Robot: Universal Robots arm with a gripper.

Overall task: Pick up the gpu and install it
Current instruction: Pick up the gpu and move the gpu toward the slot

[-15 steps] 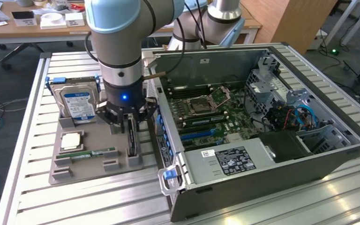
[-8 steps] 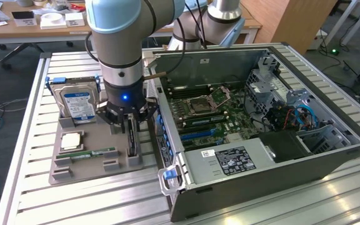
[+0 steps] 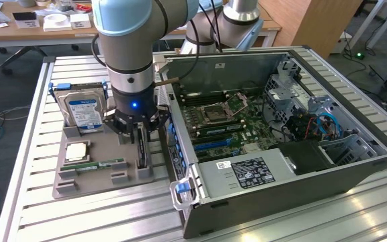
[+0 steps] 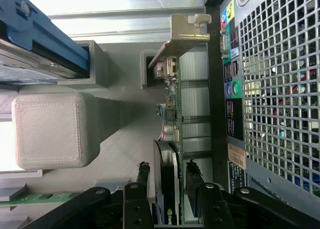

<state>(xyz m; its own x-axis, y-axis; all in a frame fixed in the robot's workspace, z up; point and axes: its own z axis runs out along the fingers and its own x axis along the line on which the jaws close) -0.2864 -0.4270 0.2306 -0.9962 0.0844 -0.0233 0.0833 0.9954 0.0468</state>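
Observation:
The GPU should next be gripped by its flat-sided black cooler (image 4: 167,181) with my gripper, because bumpy components and a bent bracket fill one end of the GPU (image 4: 171,101). My gripper can then install it.
The gpu (image 3: 141,153) stands on its edge in a slot of the grey holder tray (image 3: 92,187), beside the open computer case (image 3: 294,181). In the wrist view the gpu (image 4: 171,101) is a thin dark card with a silver end bracket (image 4: 182,34). My gripper (image 3: 138,135) is low over the card. Its two black fingers (image 4: 143,173) straddle the card, one on each side, with a narrow gap on both sides. The gripper (image 4: 167,170) is open and holds nothing.
On the tray are a silver hard drive with a blue label (image 3: 86,113), a CPU (image 3: 77,150) and a green RAM stick (image 3: 103,165). The case's perforated rear wall (image 4: 280,89) is close beside the card. A grey block (image 4: 50,129) stands on the other side.

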